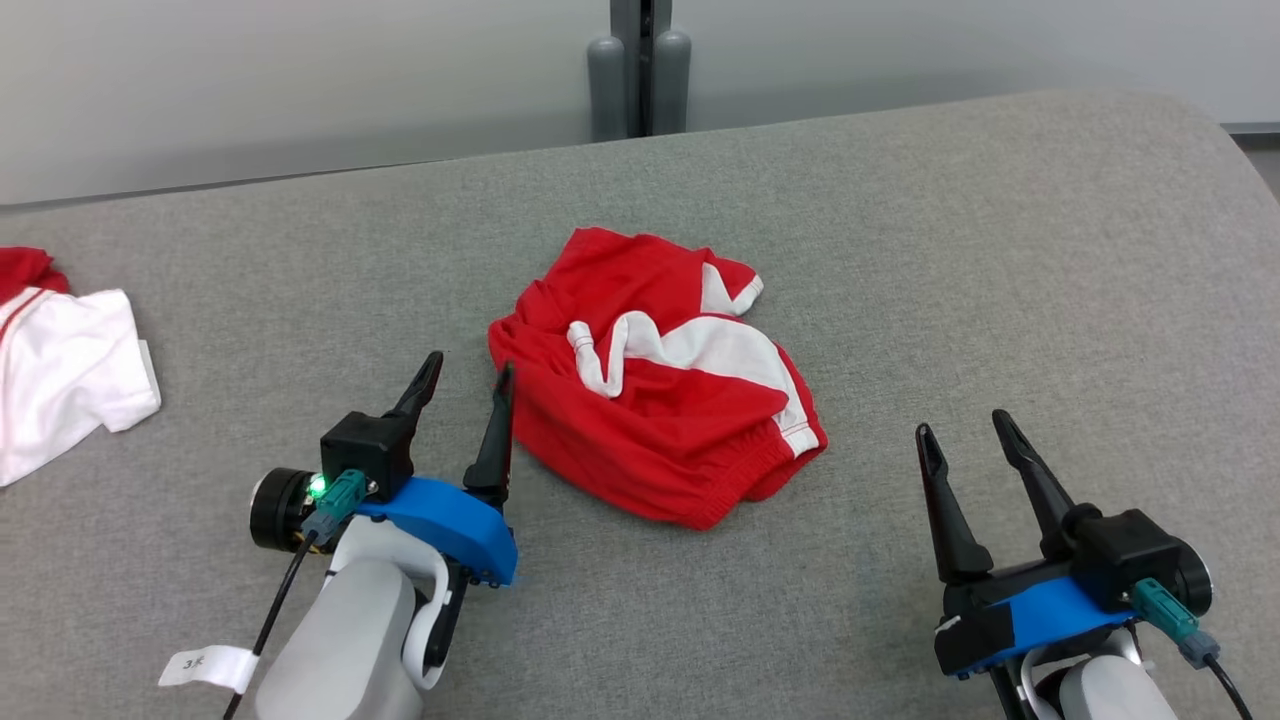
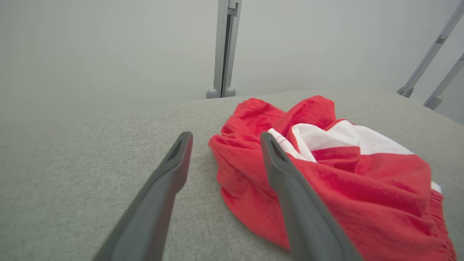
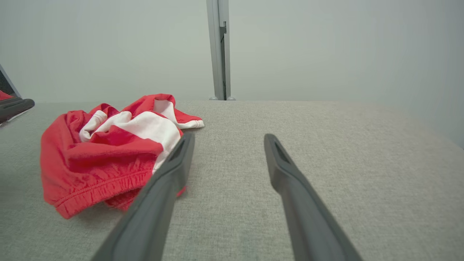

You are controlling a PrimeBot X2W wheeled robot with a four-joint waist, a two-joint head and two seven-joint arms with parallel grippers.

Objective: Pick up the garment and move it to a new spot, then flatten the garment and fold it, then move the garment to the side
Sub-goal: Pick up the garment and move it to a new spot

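Note:
The garment's white-trimmed corner [image 1: 581, 337] stands up loose, while the crumpled red cloth [image 1: 600, 438] around it lies slack. My left gripper needs to pick up the garment by that corner next.
The garment [image 1: 655, 375] is a pair of red shorts with white panels, lying crumpled in the middle of the grey table [image 1: 900, 250]. My left gripper [image 1: 468, 368] stands open at the garment's left edge, its right finger beside the red cloth, nothing between the fingers. The left wrist view shows the garment [image 2: 333, 174] to the right behind the right finger [image 2: 290, 181]. My right gripper [image 1: 965, 425] is open at the lower right, apart from the garment. In the right wrist view the garment [image 3: 108, 152] lies to the left.
A second red and white piece of clothing [image 1: 60, 360] lies at the table's left edge. A grey post [image 1: 640, 70] stands behind the table's far edge. The table's right corner curves away at the far right.

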